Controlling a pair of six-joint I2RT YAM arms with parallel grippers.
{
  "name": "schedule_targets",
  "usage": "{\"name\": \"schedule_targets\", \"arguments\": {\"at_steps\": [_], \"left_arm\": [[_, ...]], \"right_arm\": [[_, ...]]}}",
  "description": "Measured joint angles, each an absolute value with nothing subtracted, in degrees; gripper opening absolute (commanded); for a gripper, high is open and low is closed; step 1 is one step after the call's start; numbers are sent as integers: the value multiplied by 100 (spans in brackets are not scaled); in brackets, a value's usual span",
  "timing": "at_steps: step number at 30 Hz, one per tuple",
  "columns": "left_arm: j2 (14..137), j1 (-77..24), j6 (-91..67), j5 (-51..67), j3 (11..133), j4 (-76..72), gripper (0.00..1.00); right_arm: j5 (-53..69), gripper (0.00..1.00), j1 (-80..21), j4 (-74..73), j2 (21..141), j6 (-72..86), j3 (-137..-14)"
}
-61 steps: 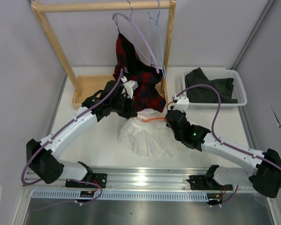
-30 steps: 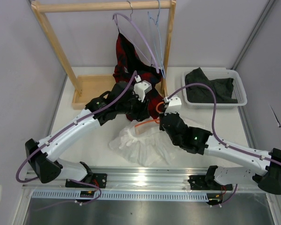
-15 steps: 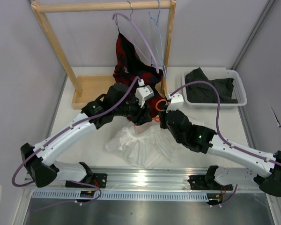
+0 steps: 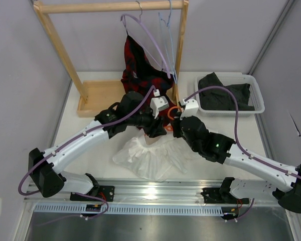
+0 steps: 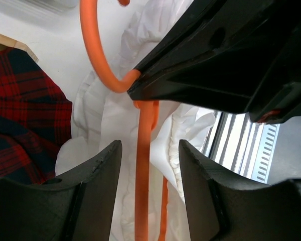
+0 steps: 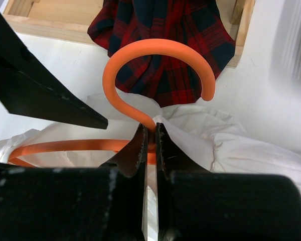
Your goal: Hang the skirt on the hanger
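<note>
Next, my left gripper grabs the orange hanger by its bar (image 5: 143, 196) beside the neck, leaving the hook free to hang the skirt.
The white ruffled skirt (image 4: 149, 156) lies bunched on the table between the two arms, with its upper part gathered round the orange hanger (image 4: 173, 110). My right gripper (image 6: 150, 128) is shut on the hanger (image 6: 155, 50) at the neck just below the hook; in the top view this gripper (image 4: 176, 123) sits right of the hook. My left gripper (image 5: 149, 145) is open, its fingers (image 5: 98, 175) standing either side of the hanger's orange bar (image 5: 143, 196) without touching it, skirt fabric (image 5: 103, 125) beneath. From above, the left gripper (image 4: 158, 129) meets the right one over the skirt's top.
A wooden rack (image 4: 110, 6) at the back holds a lilac hanger (image 4: 150, 37), a pale blue wire hanger (image 4: 168, 27) and a red-and-black plaid garment (image 4: 140, 65). A white basket (image 4: 258, 98) with dark cloth (image 4: 226, 90) stands at the right. A metal rail (image 4: 150, 188) runs along the near edge.
My left gripper has moved right, up to the hanger, and its jaws have opened wider. The right gripper has carried the hanger up and slightly left.
</note>
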State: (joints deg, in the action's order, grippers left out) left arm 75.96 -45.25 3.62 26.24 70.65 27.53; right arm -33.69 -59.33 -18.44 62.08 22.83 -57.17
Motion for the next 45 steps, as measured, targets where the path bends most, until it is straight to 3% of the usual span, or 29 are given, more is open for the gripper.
{"name": "schedule_targets", "arguments": {"at_steps": [5,8,9,12,16,17,20,23,26,29,45], "left_arm": [[7655,-4525,357,2630,6879,2589,49],[7684,-4525,338,2630,6801,2480,32],[7684,-4525,320,2635,6759,2418,20],[7675,-4528,279,2735,6672,2270,1],[7590,-4547,285,2744,6565,2163,0],[7548,-4547,283,2742,6528,2143,0],[7441,-4547,279,2714,6471,2143,0],[7393,-4552,281,2637,6471,2156,0],[7391,-4552,281,2497,6471,2191,0],[7391,-4552,279,2373,6471,2228,0],[7393,-4552,255,2097,6506,2370,0]], "right_arm": [[-3240,0,-5848,-1931,6080,2357,-5749],[-3146,0,-5808,-1944,6023,2394,-5791],[-3114,0,-5798,-1946,6005,2397,-5798],[-3081,0,-5774,-1966,5994,2416,-5811],[-3037,0,-5765,-1990,5990,2445,-5813],[-3017,20,-5765,-1990,5990,2453,-5822],[-2965,51,-5774,-1994,5990,2497,-5865],[-2985,60,-5767,-2036,5983,2497,-5979],[-3050,60,-5763,-2145,5920,2488,-6086],[-3098,47,-5763,-2261,5808,2475,-6154],[-3159,46,-5898,-3146,5977,2652,-6320]]}}
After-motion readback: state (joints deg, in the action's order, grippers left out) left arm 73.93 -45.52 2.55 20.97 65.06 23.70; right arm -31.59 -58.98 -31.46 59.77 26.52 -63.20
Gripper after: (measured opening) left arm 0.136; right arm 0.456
